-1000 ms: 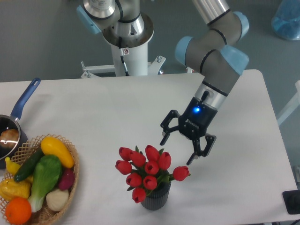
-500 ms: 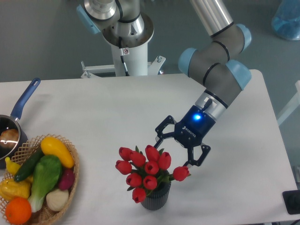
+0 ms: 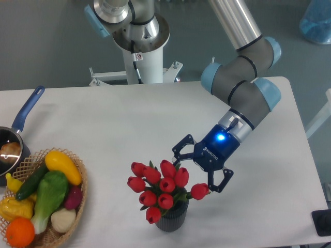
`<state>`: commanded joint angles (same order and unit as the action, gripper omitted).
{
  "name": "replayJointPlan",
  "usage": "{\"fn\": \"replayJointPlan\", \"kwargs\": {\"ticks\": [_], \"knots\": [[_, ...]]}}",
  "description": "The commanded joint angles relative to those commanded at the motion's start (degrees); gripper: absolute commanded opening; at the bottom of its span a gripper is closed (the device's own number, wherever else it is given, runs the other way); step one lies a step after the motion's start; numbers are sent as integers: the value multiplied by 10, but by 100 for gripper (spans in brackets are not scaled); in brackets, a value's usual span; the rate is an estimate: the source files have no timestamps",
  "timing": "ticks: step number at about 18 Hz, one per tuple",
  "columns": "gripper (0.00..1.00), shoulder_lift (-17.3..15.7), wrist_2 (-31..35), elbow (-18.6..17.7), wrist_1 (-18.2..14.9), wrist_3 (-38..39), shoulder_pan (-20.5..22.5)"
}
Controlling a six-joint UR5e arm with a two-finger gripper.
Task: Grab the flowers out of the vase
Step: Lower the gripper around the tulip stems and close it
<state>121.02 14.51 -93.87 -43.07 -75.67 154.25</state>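
I should next grab the flowers (image 3: pixel 163 189) with my gripper by their green stems and leaves below the blooms, to pick them up from the vase (image 3: pixel 171 219).
The flowers (image 3: pixel 163 189), a bunch of red tulips with green leaves, stand in the dark ribbed vase (image 3: pixel 171 219) near the table's front edge. My gripper (image 3: pixel 195 172) is open, just right of and slightly behind the bunch. One fingertip is by the upper right blooms and the other by the tulip that sticks out to the right. Nothing is held between its fingers.
A wicker basket (image 3: pixel 78 197) of toy vegetables and fruit sits at the front left. A blue-handled saucepan (image 3: pixel 18 129) lies behind it at the left edge. The white robot pedestal (image 3: pixel 145 57) stands behind the table.
My gripper has moved forward toward the flowers, turning so its open fingers point at the bunch. The flowers and vase have not moved.
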Motion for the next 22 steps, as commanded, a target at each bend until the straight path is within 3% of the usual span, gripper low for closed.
{"fn": "replayJointPlan", "kwargs": {"ticks": [6,7,14,22], "knots": [[100,0,-3,0,0,-1,-9],[93,0,-3,0,0,-1,-12],[2,12,-6,-1,0,-2,-11],[0,0,-47,-1,0,3,9]]}}
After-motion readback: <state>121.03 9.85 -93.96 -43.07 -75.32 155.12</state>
